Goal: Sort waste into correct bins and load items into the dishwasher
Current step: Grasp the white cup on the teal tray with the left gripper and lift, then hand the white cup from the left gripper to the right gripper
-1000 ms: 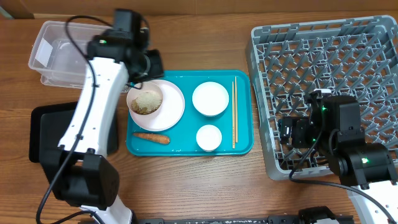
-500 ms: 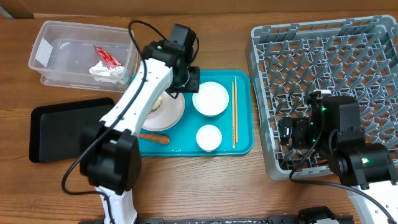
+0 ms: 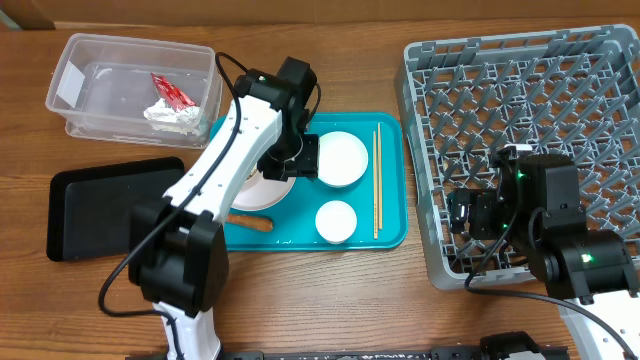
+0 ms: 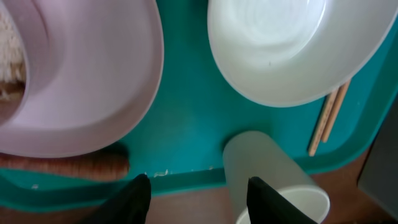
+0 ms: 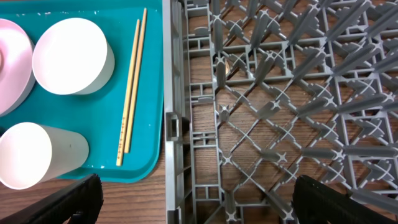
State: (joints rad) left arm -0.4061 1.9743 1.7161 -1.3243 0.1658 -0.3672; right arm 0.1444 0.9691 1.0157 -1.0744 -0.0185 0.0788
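The left gripper pinches the cup's rim on the carrot side next, leaving the cup's base free to hand over.
My left gripper [image 3: 300, 157] is open and empty, low over the teal tray between the pinkish plate [image 3: 268, 190] and a white bowl [image 3: 342, 158]. In the left wrist view its fingers [image 4: 200, 202] frame the tray edge, with the plate [image 4: 93, 74], beige food scraps [image 4: 7, 56], bowl [image 4: 292, 50], cup [image 4: 273, 180] and carrot [image 4: 62, 165] around. The carrot [image 3: 245, 222], cup [image 3: 336, 221] and chopsticks [image 3: 377, 180] lie on the tray. The red wrapper [image 3: 168, 90] and tissue [image 3: 170, 115] lie in the clear tub [image 3: 75, 85]. My right gripper [image 3: 470, 215] is open and empty at the grey rack [image 3: 530, 110].
The black tray [image 3: 105, 205] lies left of the teal tray [image 3: 395, 235]. In the right wrist view my open fingers [image 5: 199, 205] straddle the rack's left wall [image 5: 174, 93], with the bowl [image 5: 71, 56], cup [image 5: 37, 155] and chopsticks [image 5: 130, 93] to its left.
My left arm has swung from over the clear tub to the teal tray and dropped lower between plate and bowl. The wrapper and tissue now show in the tub. The right arm is still.
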